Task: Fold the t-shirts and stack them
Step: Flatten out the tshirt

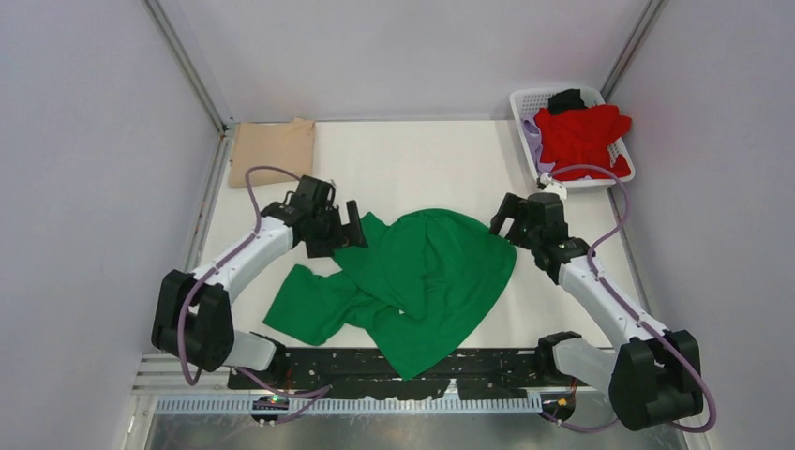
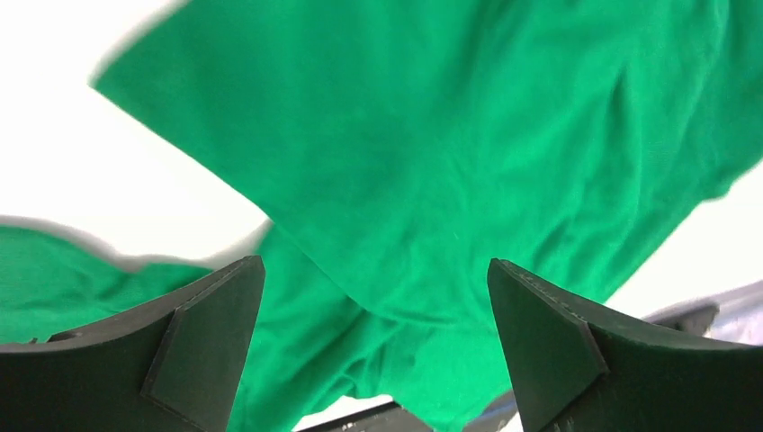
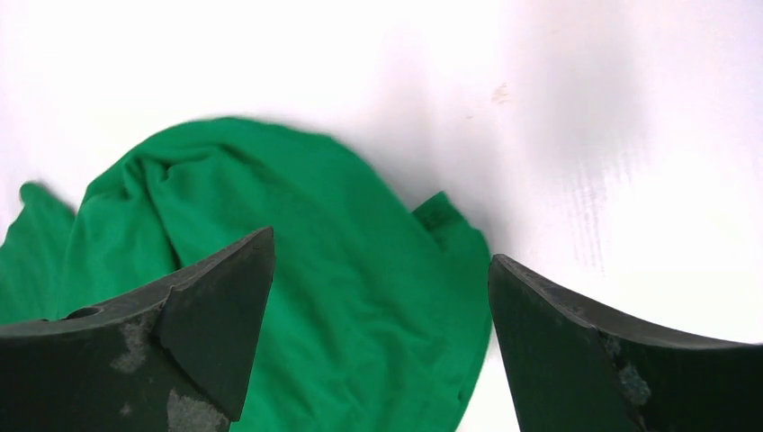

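Observation:
The green t-shirt's far-edge corner, opposite my left gripper, is the part my right gripper needs to pinch next, to spread the t-shirt flat for folding.
A bright green t-shirt point(image 1: 422, 277) lies crumpled in the middle of the white table, one sleeve spread toward the front left. It fills the left wrist view point(image 2: 432, 180) and shows in the right wrist view point(image 3: 297, 270). My left gripper point(image 1: 349, 228) is open and empty, hovering at the shirt's upper left edge. My right gripper point(image 1: 506, 223) is open and empty above the shirt's upper right edge. A folded tan t-shirt point(image 1: 272, 145) lies at the back left. A red t-shirt point(image 1: 581, 131) sits in the basket with lilac point(image 1: 532, 131) and black point(image 1: 565, 98) garments.
The white lattice basket point(image 1: 525, 101) stands at the back right corner. Grey walls close the table on both sides and at the back. A black perforated rail point(image 1: 319, 366) runs along the near edge, under the shirt's hem.

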